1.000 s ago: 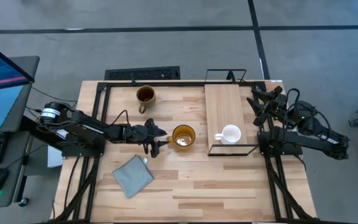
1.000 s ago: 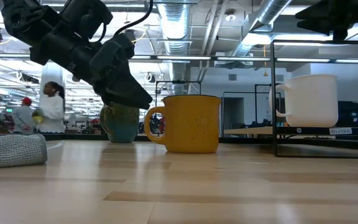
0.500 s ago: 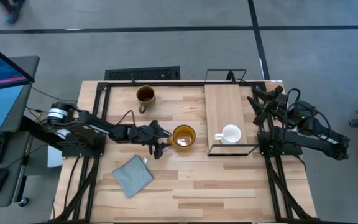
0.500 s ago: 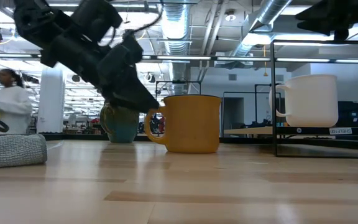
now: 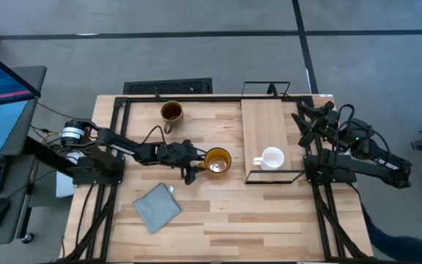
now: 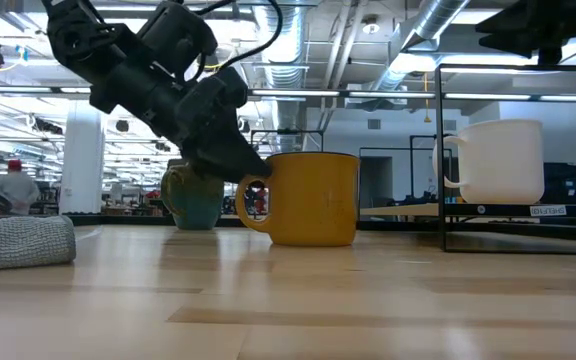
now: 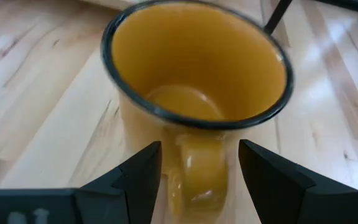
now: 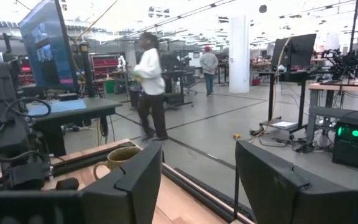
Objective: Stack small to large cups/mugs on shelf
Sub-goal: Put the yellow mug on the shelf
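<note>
My left gripper picks up the amber-yellow mug by its handle (image 5: 202,166) next, to set the mug on the shelf (image 5: 264,121) beside the white mug.
The amber-yellow mug (image 5: 217,160) stands upright on the tabletop, its handle (image 7: 199,169) pointing toward the table's left. My left gripper (image 5: 192,166) is open, low over the table. Its two fingers (image 7: 139,175) stand on either side of that handle without visibly touching it; it also shows in the low view (image 6: 249,172). The small white mug (image 5: 272,158) stands on the near end of the wooden shelf (image 5: 264,121). The dark brown-olive mug (image 5: 171,112) stands at the far left of the table. My right gripper (image 5: 303,119) is open and waits by the shelf's far right corner.
A grey-blue folded cloth (image 5: 157,207) lies near the table's front left. The shelf's black wire frame (image 5: 273,176) rises around the board. A black frame runs along the table's far and left edges (image 5: 119,117). Bare tabletop lies between the amber mug and the shelf.
My left gripper has gone toward the table's right edge, up to the amber mug, until its open fingers stand around the mug's handle. The mugs and my right arm have kept still.
</note>
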Controlling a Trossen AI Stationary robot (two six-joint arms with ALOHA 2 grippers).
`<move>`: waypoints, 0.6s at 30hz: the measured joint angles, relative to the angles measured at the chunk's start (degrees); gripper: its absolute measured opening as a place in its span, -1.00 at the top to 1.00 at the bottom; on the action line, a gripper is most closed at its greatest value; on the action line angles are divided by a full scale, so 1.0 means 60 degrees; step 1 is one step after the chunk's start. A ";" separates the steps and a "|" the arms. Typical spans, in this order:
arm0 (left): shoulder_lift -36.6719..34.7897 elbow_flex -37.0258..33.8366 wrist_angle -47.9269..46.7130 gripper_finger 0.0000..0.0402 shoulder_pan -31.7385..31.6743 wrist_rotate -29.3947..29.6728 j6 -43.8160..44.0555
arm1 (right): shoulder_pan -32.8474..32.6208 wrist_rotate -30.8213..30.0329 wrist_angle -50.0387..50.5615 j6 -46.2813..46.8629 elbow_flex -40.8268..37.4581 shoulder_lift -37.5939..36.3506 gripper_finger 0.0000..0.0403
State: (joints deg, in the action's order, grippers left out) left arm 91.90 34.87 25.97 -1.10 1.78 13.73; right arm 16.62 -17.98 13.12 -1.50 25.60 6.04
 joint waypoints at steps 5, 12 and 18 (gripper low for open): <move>0.0000 0.0001 -0.0222 -0.02 -0.0094 -0.0004 0.0158 | 0.0000 -0.0017 0.0020 -0.0007 -0.0001 -0.0002 -0.12; 0.0000 0.0004 -0.0186 -0.02 -0.0149 0.0010 0.0160 | 0.0000 -0.0019 0.0020 -0.0015 -0.0001 0.0000 -0.12; 0.0000 0.0004 -0.0305 -0.01 -0.0193 0.0004 0.0095 | 0.0000 -0.0021 0.0020 -0.0019 0.0001 0.0000 -0.12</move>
State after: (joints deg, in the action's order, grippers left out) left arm 91.90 34.89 24.14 -2.26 1.81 14.30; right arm 16.62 -18.11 13.23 -1.61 25.61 6.04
